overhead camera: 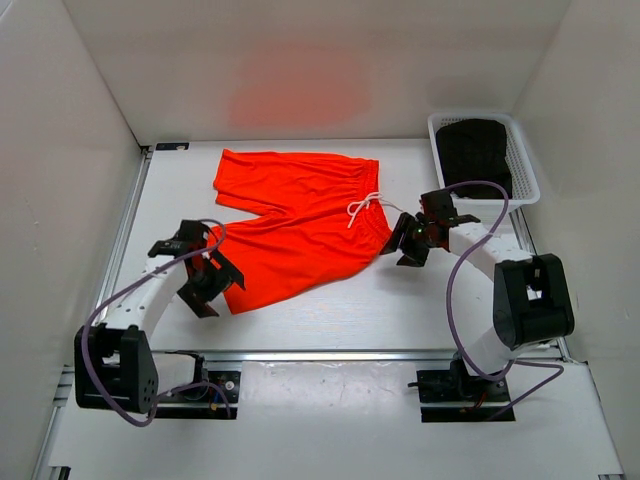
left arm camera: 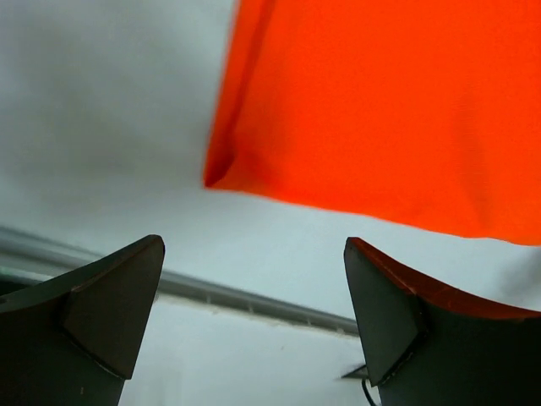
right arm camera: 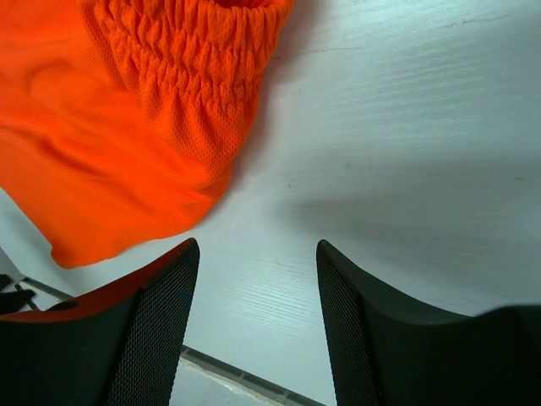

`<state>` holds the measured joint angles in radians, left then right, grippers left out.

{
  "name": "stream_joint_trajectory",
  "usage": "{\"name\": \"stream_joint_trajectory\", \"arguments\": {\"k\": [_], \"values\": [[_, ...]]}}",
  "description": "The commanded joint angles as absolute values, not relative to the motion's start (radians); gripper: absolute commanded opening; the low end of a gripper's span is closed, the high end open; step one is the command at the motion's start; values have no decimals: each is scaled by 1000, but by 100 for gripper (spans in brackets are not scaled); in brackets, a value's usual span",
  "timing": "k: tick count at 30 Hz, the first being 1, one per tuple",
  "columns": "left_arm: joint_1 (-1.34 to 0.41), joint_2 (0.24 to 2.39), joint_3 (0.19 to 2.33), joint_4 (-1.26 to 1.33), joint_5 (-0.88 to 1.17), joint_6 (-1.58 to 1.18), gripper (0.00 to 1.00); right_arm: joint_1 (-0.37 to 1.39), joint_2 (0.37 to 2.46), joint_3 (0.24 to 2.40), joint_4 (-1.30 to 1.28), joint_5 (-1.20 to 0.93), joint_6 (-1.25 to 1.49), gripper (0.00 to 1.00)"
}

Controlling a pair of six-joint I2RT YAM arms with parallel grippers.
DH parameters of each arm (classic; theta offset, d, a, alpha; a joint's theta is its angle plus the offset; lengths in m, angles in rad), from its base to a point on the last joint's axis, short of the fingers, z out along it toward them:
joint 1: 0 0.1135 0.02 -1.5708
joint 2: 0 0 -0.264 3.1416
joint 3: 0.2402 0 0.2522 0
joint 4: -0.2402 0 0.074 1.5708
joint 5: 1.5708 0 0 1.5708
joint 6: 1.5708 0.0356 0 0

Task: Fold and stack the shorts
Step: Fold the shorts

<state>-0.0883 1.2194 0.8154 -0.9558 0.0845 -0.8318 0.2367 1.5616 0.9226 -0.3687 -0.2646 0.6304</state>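
Observation:
Next, my left gripper picks up the shorts' near leg at its outer hem corner (overhead camera: 233,309) (left arm camera: 215,178). Then it folds that leg over onto the other.
The orange-red shorts (overhead camera: 295,225) lie spread flat on the white table, waistband at the right with a white drawstring (overhead camera: 366,207). My left gripper (overhead camera: 213,282) is open and empty, hovering just off the shorts' near left leg corner (left arm camera: 221,173). My right gripper (overhead camera: 404,246) is open and empty, just right of the waistband's near end (right arm camera: 182,127). The fabric shows in both wrist views, above the fingers and not between them.
A white plastic basket (overhead camera: 527,160) holding dark folded fabric (overhead camera: 476,150) stands at the back right. White walls enclose the table on the left, back and right. A metal rail (overhead camera: 330,354) runs along the table's near edge.

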Motion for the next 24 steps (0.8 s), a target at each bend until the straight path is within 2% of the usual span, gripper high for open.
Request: {"name": "stream_joint_trajectory", "arguments": {"k": [1,5,9,13,14,17,18,24], "values": [[-95,1187,756,-947,103,-959,99,233,1565,982,-373,-268,641,62],[-104,1256,756,-892,78,-971,100,233,1574,991,-373,-268,641,62],[-104,1393,756,-819,106,-951,94,224,1603,1000,-364,-290,641,62],[-153,1459,765,-796,124,-951,78,196,1650,1011,-325,-310,663,62],[-153,1459,778,-796,124,-951,60,196,1664,1011,-325,-310,663,62],[-153,1445,788,-796,114,-942,15,196,1715,1046,-305,-310,673,59],[-143,1436,798,-796,114,-931,10,196,1742,1061,-286,-310,673,58],[-120,1381,831,-818,101,-920,10,207,1845,1126,-239,-344,683,47]]}}
